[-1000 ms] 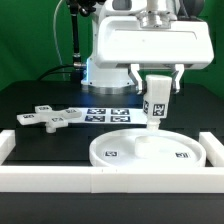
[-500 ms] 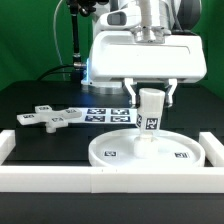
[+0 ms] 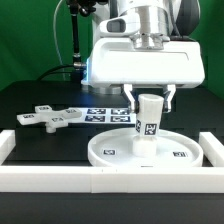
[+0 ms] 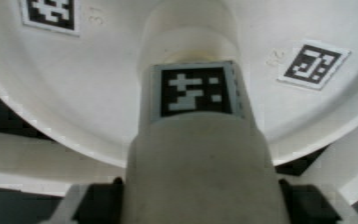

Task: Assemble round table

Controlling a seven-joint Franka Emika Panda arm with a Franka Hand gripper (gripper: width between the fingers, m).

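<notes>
The post's lower end stands on the disc's middle (image 3: pixel 146 158) in the exterior view. The post would stand there, so it is ready for my gripper to release now.
The large rimmed round disc (image 3: pixel 148 152) lies flat on the black table just behind the front wall. My gripper (image 3: pixel 149 100) is shut on the short cylindrical post (image 3: pixel 149 120) and holds it upright over the disc's middle, its lower end at or near the disc's centre. In the wrist view the post (image 4: pixel 197 120) with its tag fills the middle, between my dark fingers (image 4: pixel 98 198), and the disc (image 4: pixel 87 90) spreads behind it. The flat cross-shaped piece (image 3: pixel 48 118) lies on the table at the exterior view's left, apart from the disc.
The white rectangular border wall (image 3: pixel 60 178) runs along the front and up both sides. The marker board (image 3: pixel 108 113) lies flat behind the disc. A stand pole is at the back.
My gripper has moved mainly down with the post, staying upright over the disc's middle.
</notes>
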